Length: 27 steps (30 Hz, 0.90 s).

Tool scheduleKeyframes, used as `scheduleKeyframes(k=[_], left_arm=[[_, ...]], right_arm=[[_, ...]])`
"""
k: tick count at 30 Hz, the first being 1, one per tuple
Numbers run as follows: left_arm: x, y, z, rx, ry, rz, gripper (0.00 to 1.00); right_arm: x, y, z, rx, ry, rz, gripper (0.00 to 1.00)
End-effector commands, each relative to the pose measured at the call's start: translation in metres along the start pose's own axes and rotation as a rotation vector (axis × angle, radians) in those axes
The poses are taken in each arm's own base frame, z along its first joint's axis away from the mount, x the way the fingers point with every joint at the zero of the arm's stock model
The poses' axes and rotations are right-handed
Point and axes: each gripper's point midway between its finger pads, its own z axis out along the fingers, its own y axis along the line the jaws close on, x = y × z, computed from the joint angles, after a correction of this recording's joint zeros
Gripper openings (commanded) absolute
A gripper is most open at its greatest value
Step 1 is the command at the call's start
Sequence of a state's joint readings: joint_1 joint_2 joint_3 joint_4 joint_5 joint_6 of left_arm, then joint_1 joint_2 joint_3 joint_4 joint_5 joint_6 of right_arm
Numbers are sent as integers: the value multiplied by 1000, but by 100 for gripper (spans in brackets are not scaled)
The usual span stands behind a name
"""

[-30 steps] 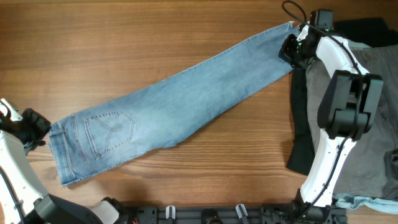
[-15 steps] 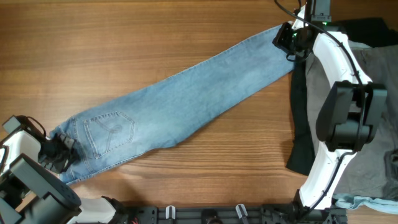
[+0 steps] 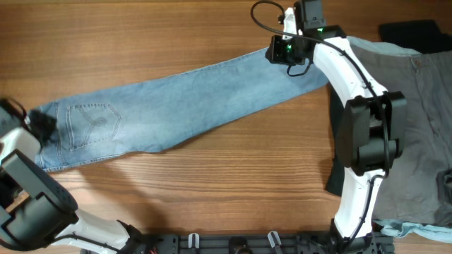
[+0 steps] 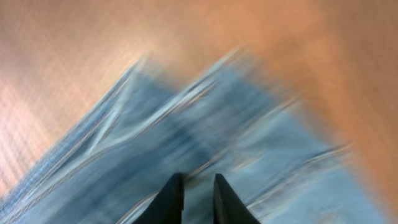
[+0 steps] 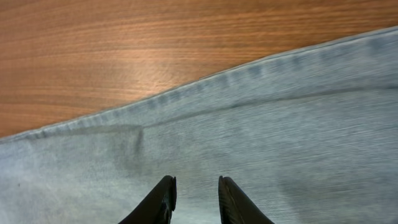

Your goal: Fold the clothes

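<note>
My right gripper grabs the leg end of the light-blue jeans next, to fold the leg over toward the waist.
The light-blue jeans lie stretched across the table, with the waist and a stitched back pocket at the left and the leg end at the upper right. My left gripper is at the waist edge. The left wrist view is blurred; its jaws stand nearly together with denim in the gap. My right gripper is at the leg's far edge near its end. In the right wrist view its jaws are narrow over the denim, with the leg's edge and bare wood beyond.
Grey-khaki trousers cover the right side of the table. A black garment lies along their left edge, and another dark piece is at the top right. A pale-blue garment sits at the bottom right.
The left gripper came down on the waist and dragged it to the back and left, so the jeans now lie less slanted. The right gripper moved left along the leg's end.
</note>
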State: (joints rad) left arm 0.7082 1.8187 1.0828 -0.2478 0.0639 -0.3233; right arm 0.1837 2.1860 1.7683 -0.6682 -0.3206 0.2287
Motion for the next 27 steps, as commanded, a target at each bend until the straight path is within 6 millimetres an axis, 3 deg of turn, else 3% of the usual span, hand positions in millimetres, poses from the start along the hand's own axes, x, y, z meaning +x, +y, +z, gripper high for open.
scheduleKeyframes(k=[1,3,5,7,8,12,15,16,19,22,25,27], left_arm=[[-60,-60,-50,57,-56,140,25],[-46,-70,-76,67,77,143,22],[-19,-77,-88,112,212,132,15],[18,-82,-94,154,363,119,17],[36,-81,-95,145,422,120,22],[105,-69,-88,84,610,148,26],[137,-50,-75,21,654,147,25],[145,-34,-65,-55,640,111,25],[157,7,-39,-179,572,35,32],[151,44,-17,-251,484,-70,25],[119,76,-1,-297,355,-157,18],[83,81,10,-229,227,-218,17]], right_arm=[[1,2,-4,-9,1,-15,27],[3,1,-4,-5,10,-11,27],[3,0,-4,-4,11,-10,27],[2,-4,-4,17,6,-9,27],[1,-7,-4,36,2,-9,27],[1,-9,-4,47,0,-9,27],[1,-9,-4,47,0,-9,27],[1,-9,-4,47,0,-9,27],[4,-10,-4,50,13,4,26],[10,-11,-5,55,35,29,26],[11,-11,-5,56,38,30,27],[11,-11,-5,56,37,29,28]])
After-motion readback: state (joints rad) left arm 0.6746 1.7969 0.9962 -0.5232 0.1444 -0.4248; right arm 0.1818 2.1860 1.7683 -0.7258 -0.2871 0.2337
